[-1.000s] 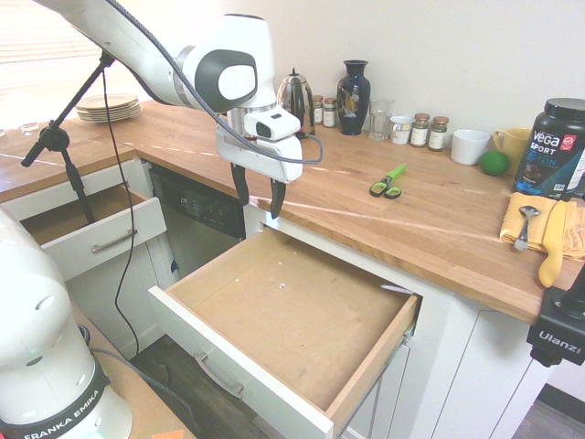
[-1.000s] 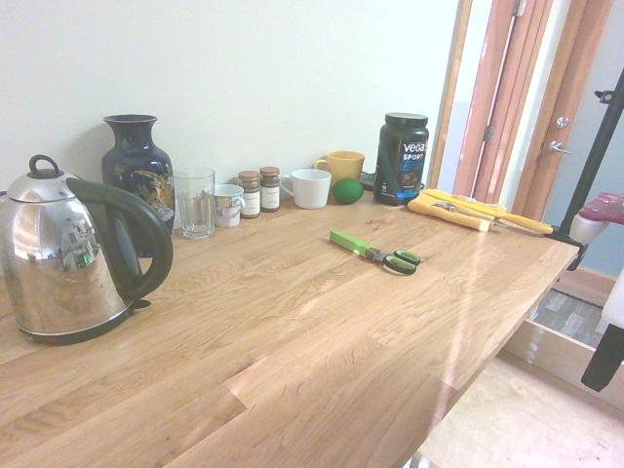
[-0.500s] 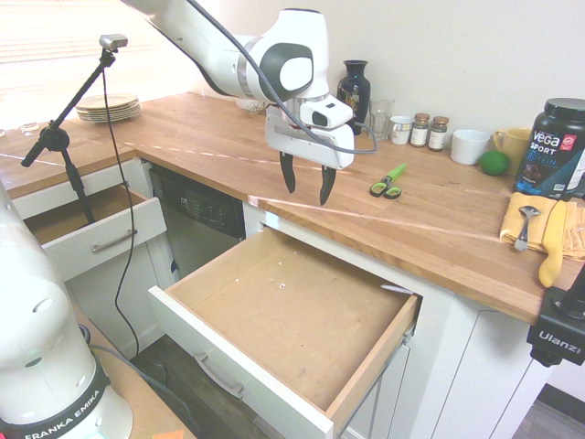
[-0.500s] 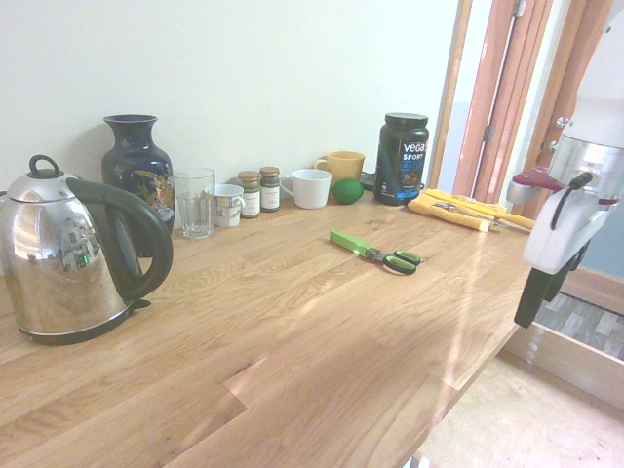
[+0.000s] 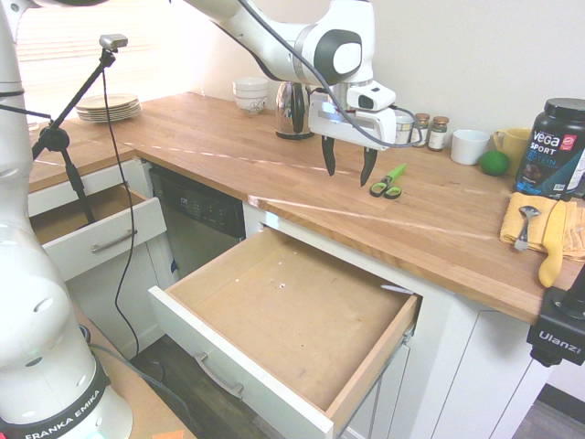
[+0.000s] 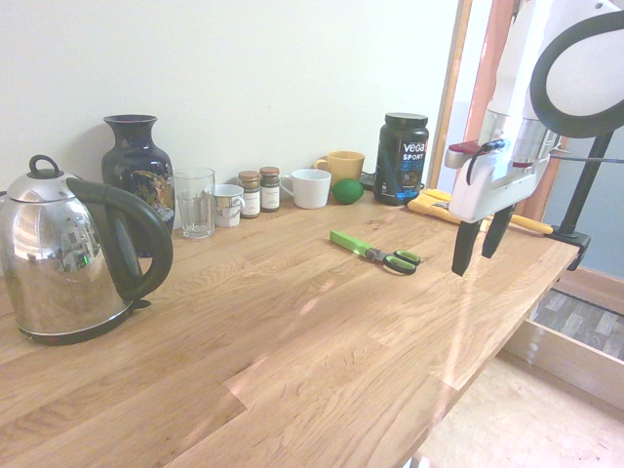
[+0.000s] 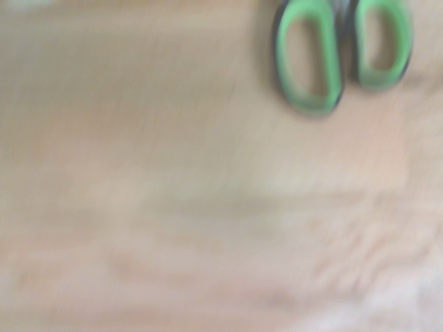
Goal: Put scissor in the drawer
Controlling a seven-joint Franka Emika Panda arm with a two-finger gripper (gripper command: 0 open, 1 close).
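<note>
My gripper should grip the scissor by its narrow pivot [image 5: 388, 181] next, where the handles meet the blades, because that part is slim enough to fit between my open fingers.
The scissor [image 5: 387, 182] lies flat on the wooden counter, green and black loop handles toward the counter's front; it also shows as the scissor [image 6: 379, 253] and, blurred, as green loops [image 7: 339, 52] in the wrist view. My gripper [image 5: 348, 165] hangs open above the counter just left of the scissor, fingers pointing down with nothing between them; from the other side the gripper [image 6: 481, 246] stands to the right of the handles. The drawer [image 5: 283, 320] is pulled wide open below the counter edge, its bare wooden inside showing.
A smaller open drawer [image 5: 87, 224] sits further left. Along the wall stand a kettle [image 6: 73, 258], vase [image 6: 138, 166], glass [image 6: 195, 202], spice jars [image 6: 259, 190], white mug [image 5: 469, 145], green ball [image 5: 494, 163] and black tub [image 5: 551, 146]. A yellow cloth [image 5: 539, 229] with a spoon lies right.
My arm has swung from above the open drawer's back edge up and to the right over the counter, ending beside the scissor. The gripper stayed open; the scissor has not moved.
</note>
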